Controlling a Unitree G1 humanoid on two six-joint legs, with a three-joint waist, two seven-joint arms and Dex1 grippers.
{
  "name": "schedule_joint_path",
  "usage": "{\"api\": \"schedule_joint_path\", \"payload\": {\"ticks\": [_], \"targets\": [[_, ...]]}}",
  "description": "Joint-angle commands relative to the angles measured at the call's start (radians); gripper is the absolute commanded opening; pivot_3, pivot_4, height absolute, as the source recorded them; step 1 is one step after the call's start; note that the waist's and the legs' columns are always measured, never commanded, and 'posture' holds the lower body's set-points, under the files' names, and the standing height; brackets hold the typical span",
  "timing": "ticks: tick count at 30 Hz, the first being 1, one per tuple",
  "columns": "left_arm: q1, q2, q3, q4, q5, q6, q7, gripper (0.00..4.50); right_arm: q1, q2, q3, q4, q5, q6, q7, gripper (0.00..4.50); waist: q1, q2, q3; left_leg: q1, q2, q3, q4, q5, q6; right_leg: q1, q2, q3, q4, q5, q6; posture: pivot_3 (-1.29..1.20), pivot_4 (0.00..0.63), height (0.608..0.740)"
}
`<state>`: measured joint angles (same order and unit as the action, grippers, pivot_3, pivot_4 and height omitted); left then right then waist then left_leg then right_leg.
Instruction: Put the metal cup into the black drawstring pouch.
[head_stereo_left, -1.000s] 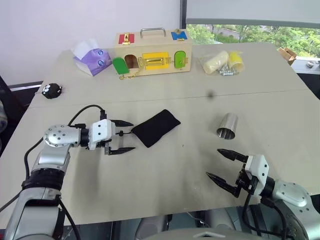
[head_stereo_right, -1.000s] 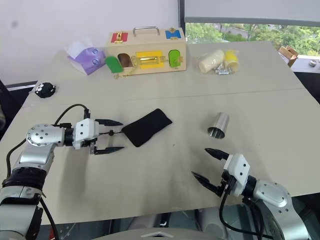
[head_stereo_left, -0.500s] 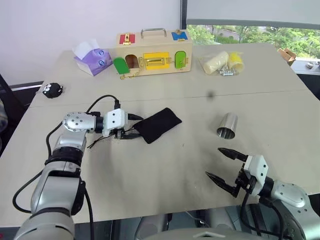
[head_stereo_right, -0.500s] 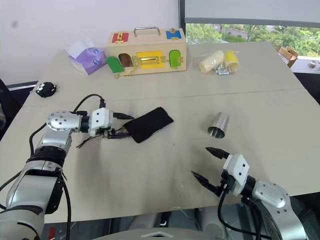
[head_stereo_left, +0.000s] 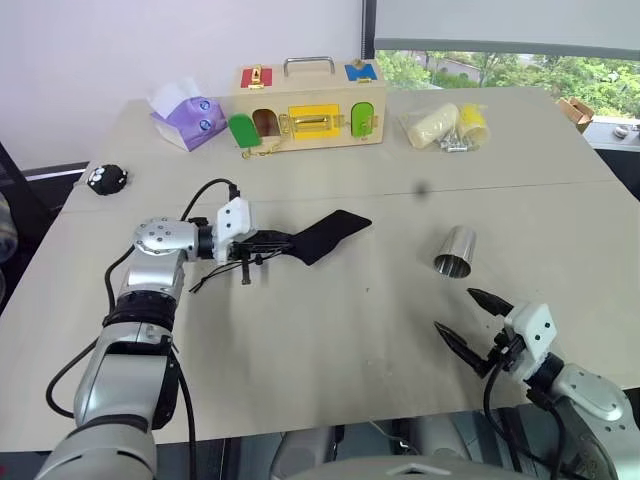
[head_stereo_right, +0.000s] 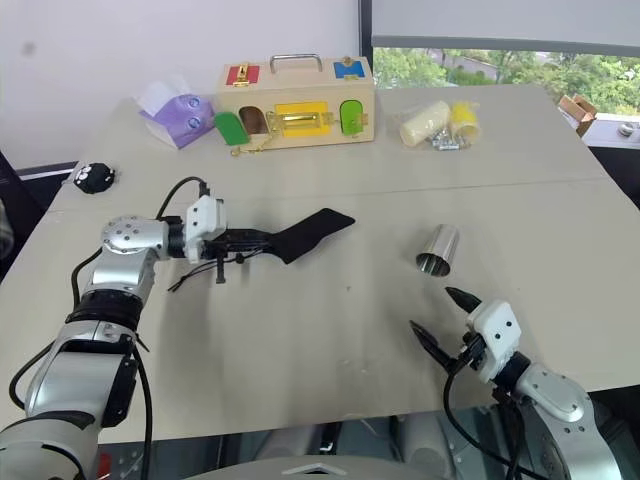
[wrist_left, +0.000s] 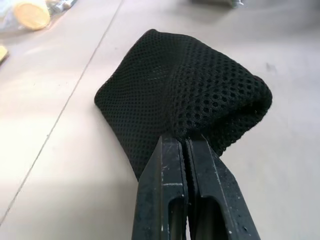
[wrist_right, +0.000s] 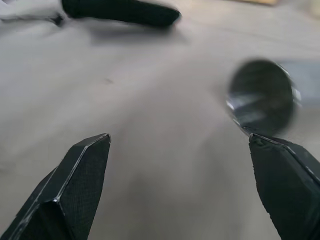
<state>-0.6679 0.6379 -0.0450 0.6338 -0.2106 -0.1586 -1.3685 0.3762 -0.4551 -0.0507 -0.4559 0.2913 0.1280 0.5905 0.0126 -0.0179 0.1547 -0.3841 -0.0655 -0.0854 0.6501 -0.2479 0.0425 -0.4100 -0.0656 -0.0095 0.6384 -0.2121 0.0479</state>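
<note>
I will next grab the metal cup (head_stereo_left: 455, 250) by its rim with my right gripper, to put it into the black pouch that my left gripper is holding.
The black drawstring pouch (head_stereo_left: 332, 229) hangs just above the table's middle, tilted, its near end pinched in my left gripper (head_stereo_left: 284, 240), which is shut on it. Its cord (head_stereo_left: 213, 277) dangles below the fingers. In the left wrist view the pouch's mesh (wrist_left: 185, 90) bulges beyond the closed fingertips (wrist_left: 172, 150). The metal cup (head_stereo_left: 455, 250) lies on its side to the right, mouth toward me. My right gripper (head_stereo_left: 455, 311) is open, short of the cup and apart from it. The right wrist view shows the cup's mouth (wrist_right: 262, 97) ahead, above the right-hand finger.
At the back stand a wooden latch box (head_stereo_left: 308, 100), a purple tissue pack (head_stereo_left: 184, 115) and yellow wrapped cylinders (head_stereo_left: 445, 124). A small black round toy (head_stereo_left: 105, 178) sits at the far left. The table's front edge runs just under my right gripper.
My left gripper moved right to the pouch, shut on its near end and lifted it off the table. My right gripper shifted right and slightly away from me, staying open.
</note>
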Motion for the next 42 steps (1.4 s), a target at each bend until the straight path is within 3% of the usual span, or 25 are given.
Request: {"api": "schedule_joint_path", "payload": {"ticks": [1,8,10,13,23,27,33,42], "targets": [[-0.004,-0.009,0.013,-0.166,-0.016,0.183,0.106,0.02,-0.027,0.041,-0.014,-0.030,-0.004,0.064,-0.088,4.50,0.000,0.000,0.000,0.000,0.000,0.000,0.000,0.000,0.000,0.000,0.000,0.000,0.000,0.000,0.000,0.00,0.150,0.740],[-0.010,-0.034,-0.001,-0.456,-0.002,0.607,0.339,0.02,-0.154,0.161,-0.034,-0.013,0.004,0.212,-0.265,4.50,-0.003,0.000,0.000,0.000,0.000,0.000,0.000,0.000,0.000,-0.002,-0.001,0.002,0.002,0.000,0.000,0.00,0.150,0.740],[-0.045,-0.027,-0.061,-0.519,0.044,0.836,0.411,0.02,-0.209,0.191,-0.042,0.013,-0.005,0.236,-0.313,4.50,-0.004,0.000,0.000,0.000,0.000,0.000,0.000,0.000,0.000,-0.002,0.000,0.002,0.002,0.000,0.000,0.00,0.150,0.740],[-0.098,-0.073,-0.052,-0.609,0.017,1.054,0.508,0.02,-0.248,0.203,-0.046,0.045,-0.036,0.245,-0.353,4.50,0.002,-0.001,0.000,0.000,0.000,0.000,0.000,0.000,0.000,-0.002,0.001,0.002,0.002,0.000,0.000,0.00,0.150,0.740],[-0.260,-0.211,0.055,-0.678,-0.031,1.422,0.759,0.00,-0.321,0.206,-0.048,0.107,-0.080,0.241,-0.389,0.04,-0.023,-0.001,0.001,0.001,0.000,0.001,-0.002,0.003,-0.006,-0.003,0.001,0.004,0.003,0.000,0.000,0.00,0.150,0.740],[-0.303,-0.237,0.108,-0.666,-0.091,1.527,0.775,0.00,-0.354,0.206,-0.021,0.060,-0.064,0.233,-0.348,0.04,-0.025,-0.001,0.001,0.000,0.000,0.001,-0.002,0.003,-0.006,-0.003,0.001,0.004,0.003,0.000,0.000,0.00,0.150,0.740],[-0.311,-0.246,0.123,-0.655,-0.171,1.590,0.767,0.00,-0.440,0.241,0.066,-0.153,0.131,0.319,-0.240,0.04,-0.028,-0.001,0.001,0.001,0.000,0.001,-0.002,0.003,-0.007,-0.004,0.002,0.006,0.003,0.000,0.000,0.00,0.150,0.740],[-0.332,-0.281,0.155,-0.660,-0.275,1.631,0.760,0.00,-0.524,0.232,0.116,-0.223,0.220,0.446,-0.255,0.04,-0.023,-0.001,0.001,-0.001,-0.001,0.000,-0.001,0.003,-0.008,-0.004,0.000,0.005,0.003,0.000,0.000,0.00,0.150,0.740]]}}
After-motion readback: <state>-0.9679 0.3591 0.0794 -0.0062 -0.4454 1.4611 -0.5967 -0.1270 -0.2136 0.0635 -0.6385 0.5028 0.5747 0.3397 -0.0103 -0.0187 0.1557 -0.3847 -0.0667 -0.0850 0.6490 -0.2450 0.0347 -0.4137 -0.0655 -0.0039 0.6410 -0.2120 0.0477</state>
